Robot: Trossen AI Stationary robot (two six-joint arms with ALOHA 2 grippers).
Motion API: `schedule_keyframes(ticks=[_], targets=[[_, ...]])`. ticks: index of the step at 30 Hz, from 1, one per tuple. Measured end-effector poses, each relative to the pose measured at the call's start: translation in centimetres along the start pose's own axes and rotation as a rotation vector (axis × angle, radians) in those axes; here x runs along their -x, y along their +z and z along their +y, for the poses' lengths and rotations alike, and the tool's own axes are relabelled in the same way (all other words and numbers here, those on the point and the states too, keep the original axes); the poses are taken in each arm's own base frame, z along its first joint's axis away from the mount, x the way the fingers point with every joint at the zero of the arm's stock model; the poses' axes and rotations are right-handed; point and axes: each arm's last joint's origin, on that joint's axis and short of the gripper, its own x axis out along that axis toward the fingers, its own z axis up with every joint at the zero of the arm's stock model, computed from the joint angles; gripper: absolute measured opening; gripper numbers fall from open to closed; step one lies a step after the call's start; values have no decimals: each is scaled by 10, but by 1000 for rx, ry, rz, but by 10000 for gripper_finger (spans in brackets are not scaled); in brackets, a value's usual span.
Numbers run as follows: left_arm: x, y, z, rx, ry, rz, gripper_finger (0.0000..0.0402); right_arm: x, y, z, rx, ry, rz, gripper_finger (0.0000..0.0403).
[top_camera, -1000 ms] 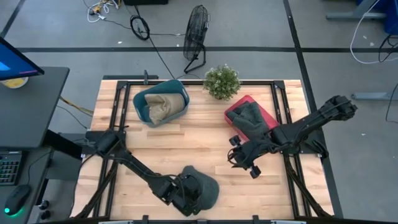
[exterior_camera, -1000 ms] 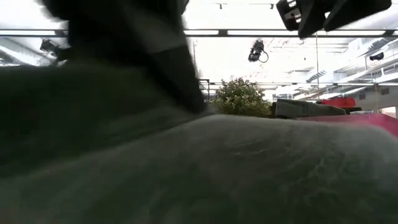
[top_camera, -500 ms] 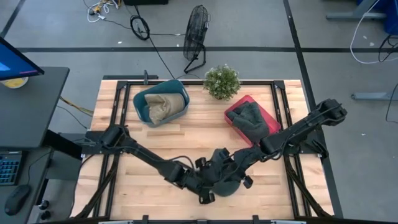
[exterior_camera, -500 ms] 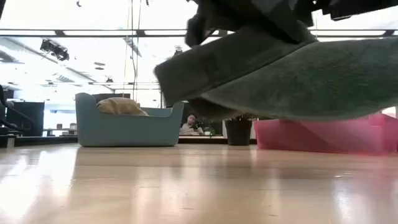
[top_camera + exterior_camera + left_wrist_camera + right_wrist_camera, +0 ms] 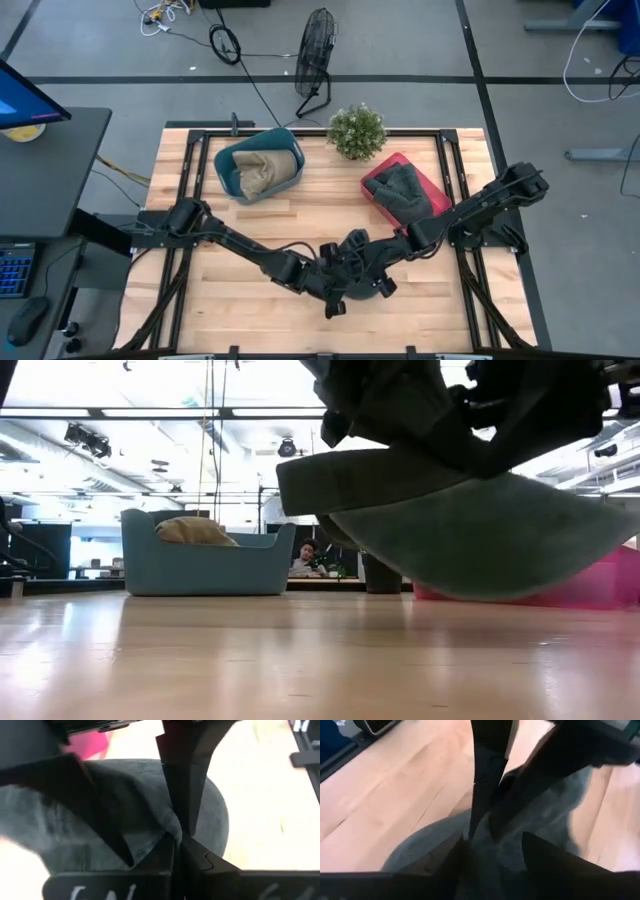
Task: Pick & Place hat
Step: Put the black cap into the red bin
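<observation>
My right gripper should next grab the fold at the hat's top behind the brim (image 5: 492, 849), so that it can put the dark green hat in the pink bin.
A dark green hat (image 5: 368, 290) (image 5: 470, 540) hangs in the air over the table's near middle, clear of the wood. Its brim (image 5: 340, 475) points left in the low view and its crown sags below. Both grippers meet over it. My left gripper (image 5: 338, 282) (image 5: 177, 842) comes from the table's left and is shut on the cloth. My right gripper (image 5: 363, 262) (image 5: 492, 851) comes from the right, its fingers narrowed onto a bunch of the hat's cloth. My left gripper pinches a raised fold of the hat's crown cloth (image 5: 170, 827) between its two shut fingers, coming slanting down from the table's left. The hat is lifted clear and hangs below the fingers. My right gripper has a thick bunch of the hat's cloth (image 5: 487, 837) between its two fingers (image 5: 445, 862), right beside the left gripper's fingertips. It comes slanting down from the table's right. The hat hangs below it, off the table.
A blue bin (image 5: 258, 165) (image 5: 205, 555) with a tan hat in it stands at the far left. A pink bin (image 5: 432, 190) (image 5: 600, 585) holding a dark green hat stands at the far right. A potted plant (image 5: 356, 130) sits at the far edge between them.
My left gripper lifted the hat off the table's near edge and carried it right and a little toward the far side. My right gripper swung left and toward the near edge, met the hat half a second ago and now has its cloth between its fingers.
</observation>
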Motion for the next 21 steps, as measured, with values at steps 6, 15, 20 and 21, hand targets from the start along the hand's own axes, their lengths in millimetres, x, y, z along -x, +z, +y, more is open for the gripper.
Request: schedule_keyframes(ticks=[6, 15, 20, 21], targets=[[-2, -3, 3, 39, 10, 26, 17, -2, -7, 2, 11, 25, 53, 119], [-4, 0, 10, 110, 21, 21, 35, 0, -13, 5, -14, 24, 122, 24], [-4, 2, 12, 124, 28, 18, 85, 10, -11, 9, -3, 43, 171, 9], [-4, 2, 12, 116, 40, 13, 97, 13, -10, 8, -3, 47, 183, 8]])
